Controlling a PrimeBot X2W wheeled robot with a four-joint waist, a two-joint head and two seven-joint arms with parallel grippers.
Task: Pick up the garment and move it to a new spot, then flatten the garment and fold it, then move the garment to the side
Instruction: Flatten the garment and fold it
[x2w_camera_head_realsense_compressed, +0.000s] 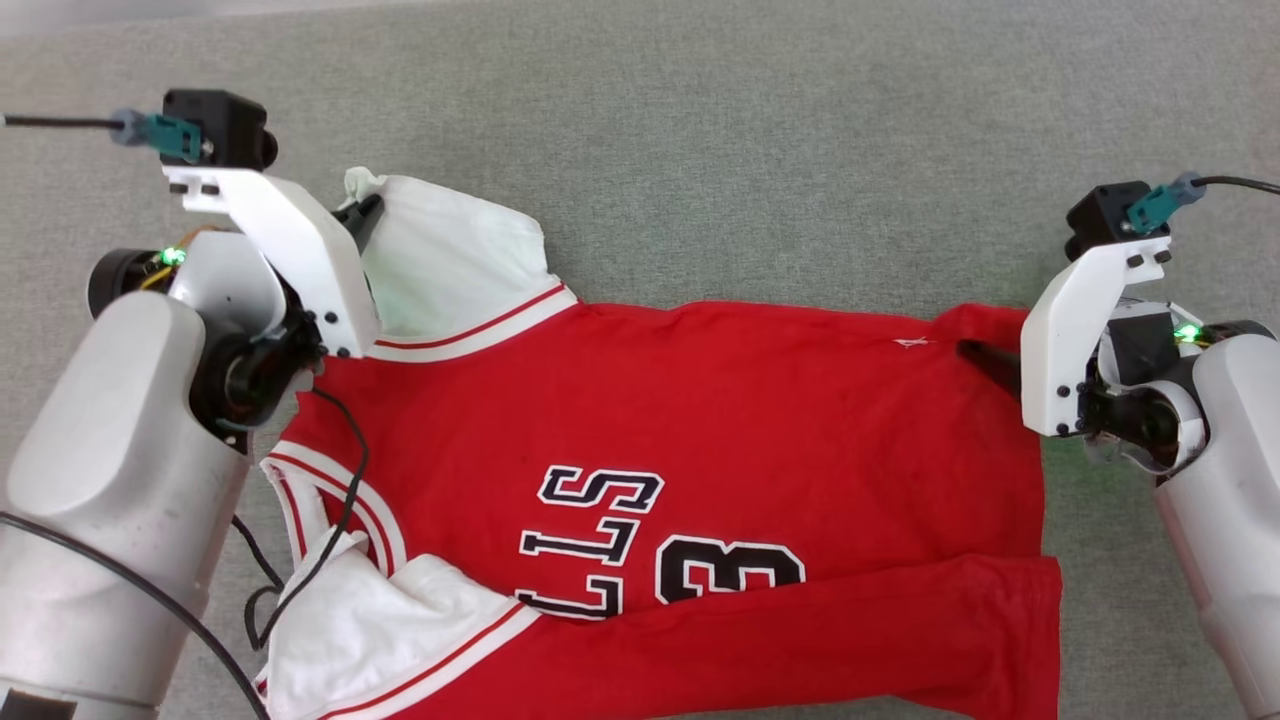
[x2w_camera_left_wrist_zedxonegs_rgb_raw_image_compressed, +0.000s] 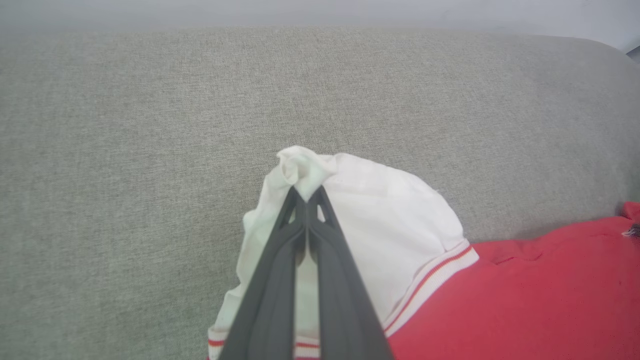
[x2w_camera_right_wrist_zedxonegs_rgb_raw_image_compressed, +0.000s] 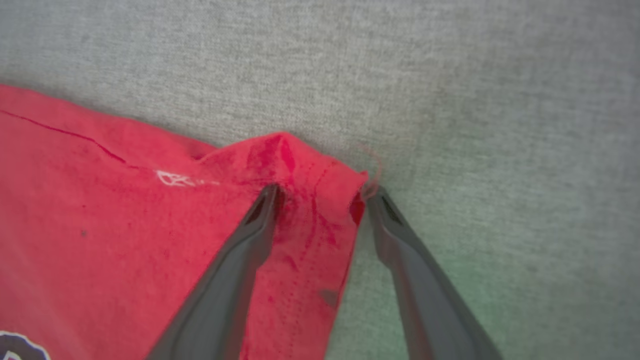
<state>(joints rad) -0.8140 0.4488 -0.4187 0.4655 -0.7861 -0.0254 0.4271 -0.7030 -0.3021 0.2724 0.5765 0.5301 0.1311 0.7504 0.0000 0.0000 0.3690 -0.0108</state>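
Note:
Next, the right gripper grabs the red shirt (x2w_camera_head_realsense_compressed: 732, 432) by its raised hem corner (x2w_camera_head_realsense_compressed: 986, 322) to fold it.
The garment (x2w_camera_head_realsense_compressed: 700, 400) lies on the grey cloth surface (x2w_camera_head_realsense_compressed: 700, 150), chest print up, collar towards my left arm. Its near edge is folded up over part of the black print. My left gripper (x2w_camera_head_realsense_compressed: 365, 215) is shut on the tip of the far white sleeve (x2w_camera_head_realsense_compressed: 450, 260). In the left wrist view, the left gripper (x2w_camera_left_wrist_zedxonegs_rgb_raw_image_compressed: 306, 196) pinches a small bunch of the white sleeve (x2w_camera_left_wrist_zedxonegs_rgb_raw_image_compressed: 390, 220), which is lifted slightly. My right gripper (x2w_camera_head_realsense_compressed: 985, 362) is at the far hem corner. In the right wrist view, my right gripper (x2w_camera_right_wrist_zedxonegs_rgb_raw_image_compressed: 325, 197) stands open with the red hem corner (x2w_camera_right_wrist_zedxonegs_rgb_raw_image_compressed: 310, 170) between its fingers.
A thin black cable (x2w_camera_head_realsense_compressed: 345, 480) from my left arm hangs over the collar and the near white sleeve (x2w_camera_head_realsense_compressed: 350, 620). Bare grey surface (x2w_camera_left_wrist_zedxonegs_rgb_raw_image_compressed: 150, 125) stretches beyond the far edge of the garment and to both sides. The surface's far edge (x2w_camera_left_wrist_zedxonegs_rgb_raw_image_compressed: 320, 25) meets a pale wall.

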